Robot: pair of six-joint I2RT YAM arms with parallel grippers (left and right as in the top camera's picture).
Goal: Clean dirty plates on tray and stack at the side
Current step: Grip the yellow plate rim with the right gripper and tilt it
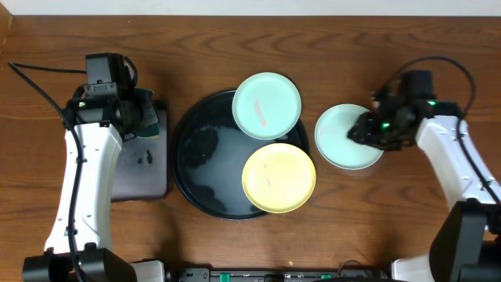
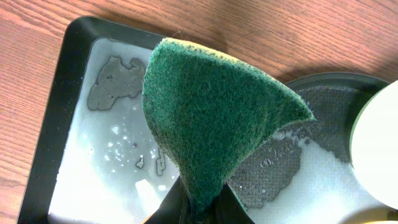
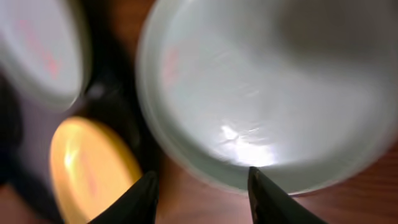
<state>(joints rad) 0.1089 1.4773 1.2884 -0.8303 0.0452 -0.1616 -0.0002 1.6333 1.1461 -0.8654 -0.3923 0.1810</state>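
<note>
Next, my right gripper pinches the yellow plate's rim [image 1: 313, 181] [image 3: 132, 163] on the side away from the sponge, which leaves the yellow plate's flat side free to clean.
The round black tray [image 1: 192, 168] sits mid-table with wet foam on it. One aqua plate [image 1: 266, 104] rests on its far right rim and the yellow plate [image 1: 279, 178] on its near right rim. The other aqua plate [image 1: 338, 141] lies on the wood right of the tray. My right gripper [image 1: 366, 129] hovers over that plate's right part; in the blurred right wrist view its jaws [image 3: 202, 193] are open and empty at the plate's [image 3: 267, 87] edge. My left gripper [image 1: 145, 113] is shut on a green sponge [image 2: 211, 118].
A smaller black rectangular tray [image 1: 141, 168] with soapy water [image 2: 118, 162] lies left of the round tray, under the sponge. The round tray's rim [image 2: 329, 81] and a plate's edge [image 2: 379, 143] show at the right of the left wrist view. Cables trail at both table sides.
</note>
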